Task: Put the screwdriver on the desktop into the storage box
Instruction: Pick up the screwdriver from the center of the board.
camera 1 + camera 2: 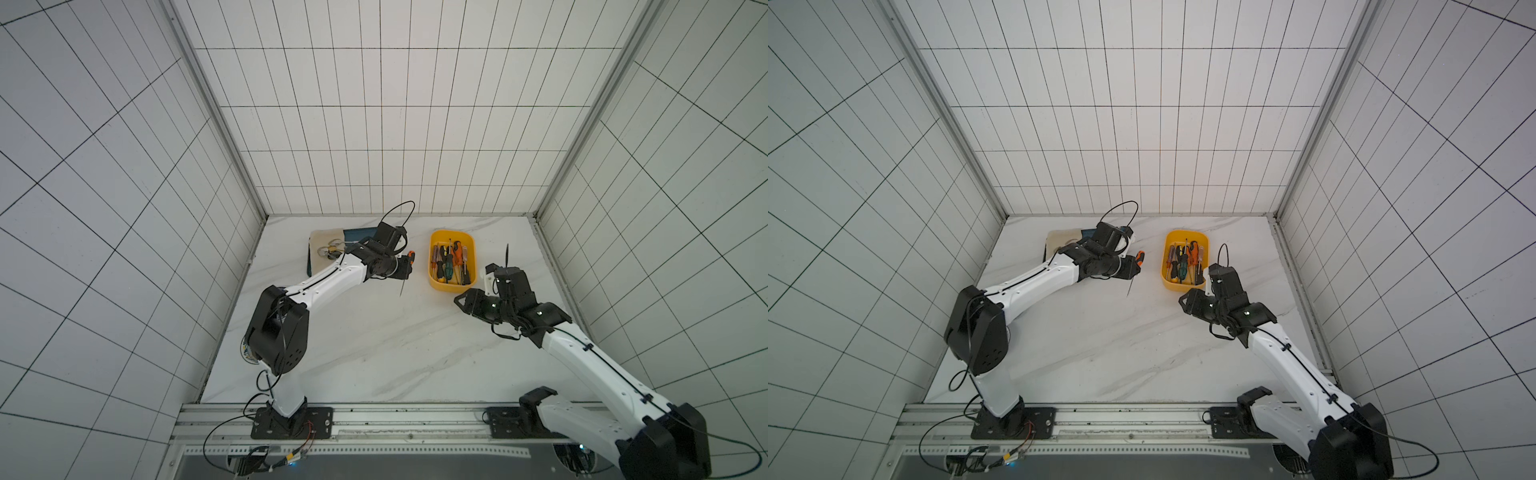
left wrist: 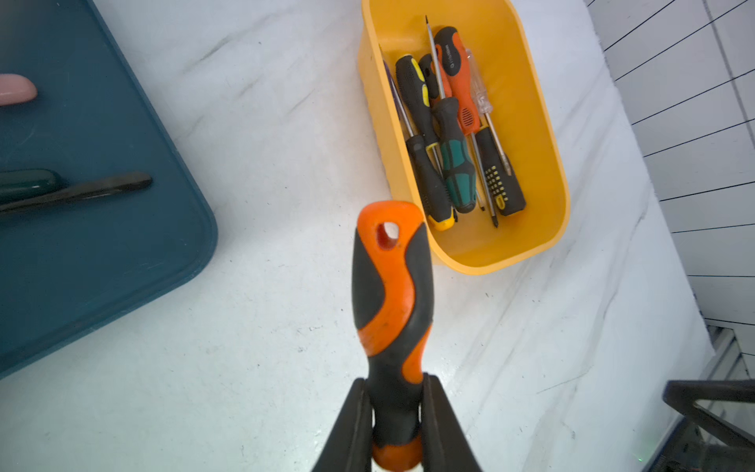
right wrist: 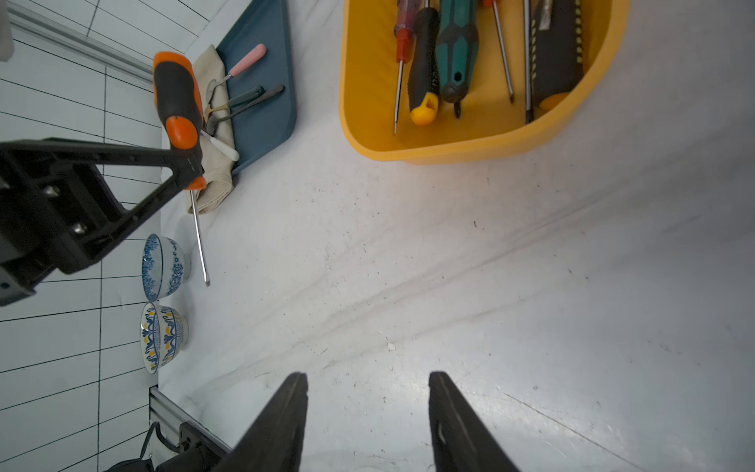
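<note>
My right gripper should grab the screwdriver's wide handle to carry it into the storage box [image 1: 432,272], leaving its neck to my left gripper.
An orange-and-black screwdriver [image 2: 392,294] is held above the white marble desktop [image 1: 374,340], its metal shaft pointing down toward the near side. My left gripper [image 2: 394,382] is shut on the handle's narrow neck. In both top views the screwdriver [image 1: 410,254] [image 1: 1140,256] hangs left of the yellow storage box [image 1: 432,272] [image 1: 1165,270], apart from it. The storage box [image 2: 543,135] holds several screwdrivers. My right gripper [image 3: 367,376] is open over bare desktop, with nothing between its fingers, by the box's near right corner [image 1: 459,300].
A dark blue tray [image 2: 102,265] with a beige cloth [image 3: 214,171] and cutlery lies at the back left. Two patterned bowls [image 3: 161,267] [image 3: 161,337] stand by the left wall. Tiled walls enclose the desktop on three sides.
</note>
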Robot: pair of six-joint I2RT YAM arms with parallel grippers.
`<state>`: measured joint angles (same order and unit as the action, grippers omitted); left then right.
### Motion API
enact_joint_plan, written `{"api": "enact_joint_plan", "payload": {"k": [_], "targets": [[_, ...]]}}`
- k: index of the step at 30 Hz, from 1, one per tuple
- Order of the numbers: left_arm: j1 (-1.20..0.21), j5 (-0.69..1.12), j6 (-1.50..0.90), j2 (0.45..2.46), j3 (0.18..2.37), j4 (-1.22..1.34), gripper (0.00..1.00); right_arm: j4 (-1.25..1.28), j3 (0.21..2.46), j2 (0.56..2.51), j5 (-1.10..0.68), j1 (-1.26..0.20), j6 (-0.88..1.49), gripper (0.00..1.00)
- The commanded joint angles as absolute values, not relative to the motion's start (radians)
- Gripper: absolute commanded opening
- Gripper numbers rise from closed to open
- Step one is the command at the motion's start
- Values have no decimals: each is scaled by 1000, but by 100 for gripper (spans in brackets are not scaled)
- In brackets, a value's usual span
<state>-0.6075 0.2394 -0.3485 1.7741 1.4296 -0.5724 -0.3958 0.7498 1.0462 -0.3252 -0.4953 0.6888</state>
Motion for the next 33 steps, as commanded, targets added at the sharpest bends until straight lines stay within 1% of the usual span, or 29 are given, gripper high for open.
{"api": "enact_joint_plan", "payload": {"k": [1,7,14,21,33], "targets": [[-609,311,-390,1701,1361,-485,0,-312,805,1061,-386,-501,692,51],[-614,391,-433,1591,1222,-377,0,-206,828,1102,-479,-502,729,51],[-645,453,-463,1530,1152,-298,0,-98,849,1163,-594,-519,764,52],[-682,496,-489,1511,1124,-249,0,-41,857,1181,-625,-548,777,52],[-721,527,-517,1493,1111,-198,0,-23,877,1210,-629,-555,791,51]]}}
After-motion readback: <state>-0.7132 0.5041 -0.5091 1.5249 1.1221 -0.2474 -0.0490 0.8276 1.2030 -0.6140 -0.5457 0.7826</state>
